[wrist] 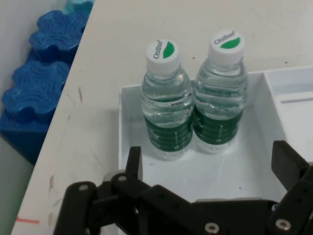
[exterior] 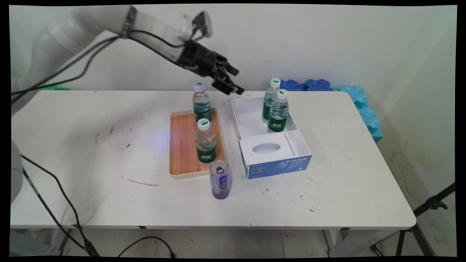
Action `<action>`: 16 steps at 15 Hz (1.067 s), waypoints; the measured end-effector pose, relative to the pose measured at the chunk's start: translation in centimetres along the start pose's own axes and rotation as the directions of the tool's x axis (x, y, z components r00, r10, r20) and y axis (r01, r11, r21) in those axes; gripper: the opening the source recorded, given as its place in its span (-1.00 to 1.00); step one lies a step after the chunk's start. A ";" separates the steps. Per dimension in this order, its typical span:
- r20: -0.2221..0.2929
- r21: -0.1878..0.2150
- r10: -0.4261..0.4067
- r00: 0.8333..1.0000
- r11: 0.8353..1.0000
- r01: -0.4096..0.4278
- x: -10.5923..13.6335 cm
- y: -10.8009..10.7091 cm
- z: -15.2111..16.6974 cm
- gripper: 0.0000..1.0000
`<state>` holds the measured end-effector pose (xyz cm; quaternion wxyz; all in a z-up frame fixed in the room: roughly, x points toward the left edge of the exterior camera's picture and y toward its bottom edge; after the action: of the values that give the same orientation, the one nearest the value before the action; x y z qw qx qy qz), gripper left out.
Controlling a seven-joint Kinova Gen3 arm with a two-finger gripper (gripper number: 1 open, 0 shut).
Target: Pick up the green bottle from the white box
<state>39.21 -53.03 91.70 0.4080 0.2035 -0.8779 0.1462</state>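
Observation:
The rear water bottle needs to move from the box to the wooden tray [exterior: 183,144]. My gripper should reach the bottle and grab its clear upper body [exterior: 271,94] for that.
My gripper [exterior: 235,80] hangs open and empty in the air over the back left corner of a white and blue box [exterior: 276,165]. In the hand view the gripper [wrist: 210,166] has its fingers spread wide, and beyond them two water bottles with green labels [wrist: 166,105] [wrist: 221,95] stand upright side by side in a corner of the box [wrist: 124,127]. The main view shows the same bottles [exterior: 271,100] [exterior: 279,111] in the box's back compartment, to the right of the gripper and below it. Nothing touches the fingers.
A wooden tray [exterior: 182,145] left of the box carries two more upright bottles [exterior: 202,103] [exterior: 205,142]. A blue can [exterior: 219,180] stands just in front of the tray. Blue foam pieces [exterior: 305,84] [wrist: 36,83] lie beyond the table's far right edge.

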 end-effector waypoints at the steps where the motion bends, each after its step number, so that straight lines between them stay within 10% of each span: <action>1: 0.001 0.001 0.002 1.000 1.000 -0.002 0.0 -0.1 1.1 1.00; 16: -0.019 0.010 -0.005 1.000 1.000 0.005 -0.8 -2.4 12.4 1.00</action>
<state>32.68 -60.16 83.62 0.4158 0.2064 -0.8727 0.1516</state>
